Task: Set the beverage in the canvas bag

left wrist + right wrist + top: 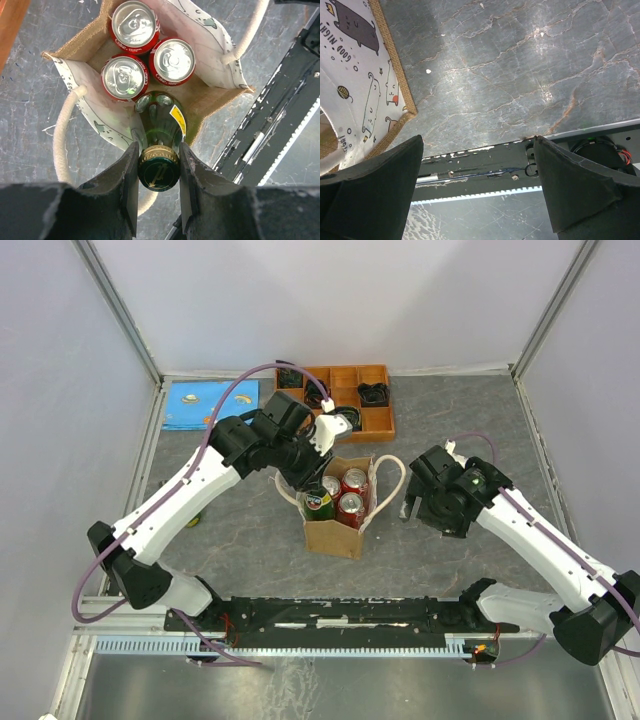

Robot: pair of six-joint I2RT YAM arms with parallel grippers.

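Observation:
The bottle's label is above the bag's near rim, so the bottle would fall into the bag's near corner beside the cans. My left gripper should lower the bottle farther before it lets go.
The canvas bag (335, 530) stands upright mid-table, tan with cream rope handles (60, 145) and a cat-print lining (85, 107). Three red cans (172, 60) stand inside it. The beverage, a green glass bottle (160, 120) with a dark green and gold cap, hangs upright with its lower body inside the bag's near corner, next to the cans. My left gripper (158, 167) is shut on the bottle's cap and neck from above. My right gripper (477, 140) stands open and empty to the right of the bag (360, 90), over the bare table.
An orange compartment tray (345, 400) with dark items sits at the back. A folded blue cloth (205, 405) lies back left. The black rail (485, 167) runs along the near table edge. A small green object (195, 518) peeks out beside the left arm.

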